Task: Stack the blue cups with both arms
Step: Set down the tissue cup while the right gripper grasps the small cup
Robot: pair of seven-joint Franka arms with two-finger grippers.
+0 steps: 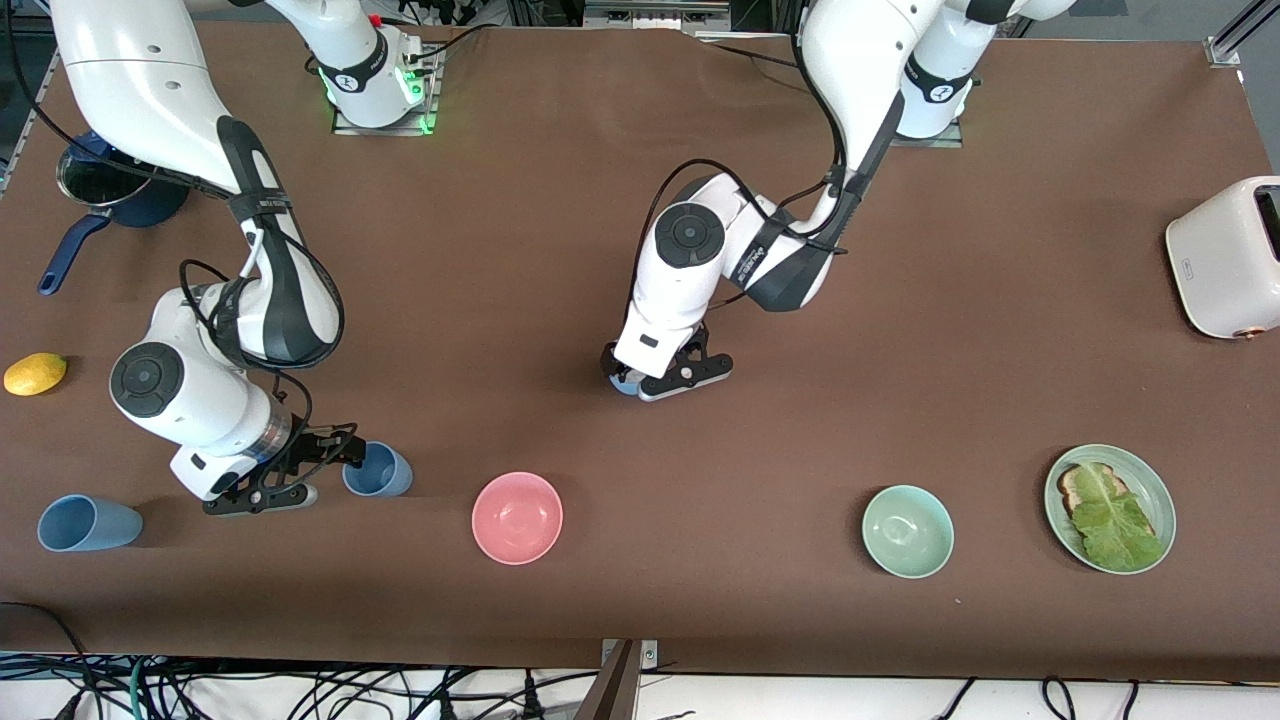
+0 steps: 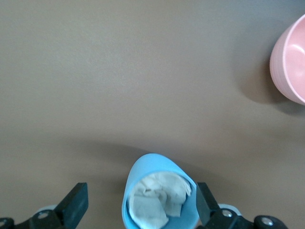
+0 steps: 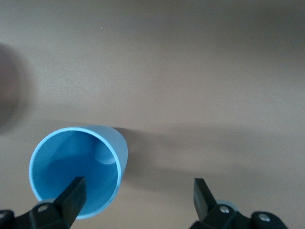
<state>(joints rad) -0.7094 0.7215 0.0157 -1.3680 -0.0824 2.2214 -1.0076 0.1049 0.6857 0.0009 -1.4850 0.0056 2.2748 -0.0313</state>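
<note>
My right gripper will next pick up the blue cup by its open rim point(image 3: 118, 172) to stack it onto the other blue cup.
One blue cup point(image 1: 380, 470) stands near the front edge toward the right arm's end. My right gripper point(image 1: 335, 468) is low beside it and open. In the right wrist view one finger point(image 3: 72, 194) is over the cup's open mouth point(image 3: 71, 164), the other finger point(image 3: 202, 193) is well outside it, and the gripper point(image 3: 138, 195) holds nothing. The second blue cup point(image 1: 627, 384) is mid-table, mostly hidden under my left gripper point(image 1: 655, 380). In the left wrist view this cup point(image 2: 159, 195), with crumpled white paper in it, sits between the open fingers point(image 2: 76, 204), close to one of them.
A third sky-blue cup point(image 1: 88, 523) stands near the front corner at the right arm's end, with a lemon point(image 1: 35, 373) and a dark blue saucepan point(image 1: 105, 190) farther back. A pink bowl point(image 1: 517, 517), a green bowl point(image 1: 907, 531), a plate point(image 1: 1158, 490) of toast and lettuce, and a toaster point(image 1: 1228, 257) are also present.
</note>
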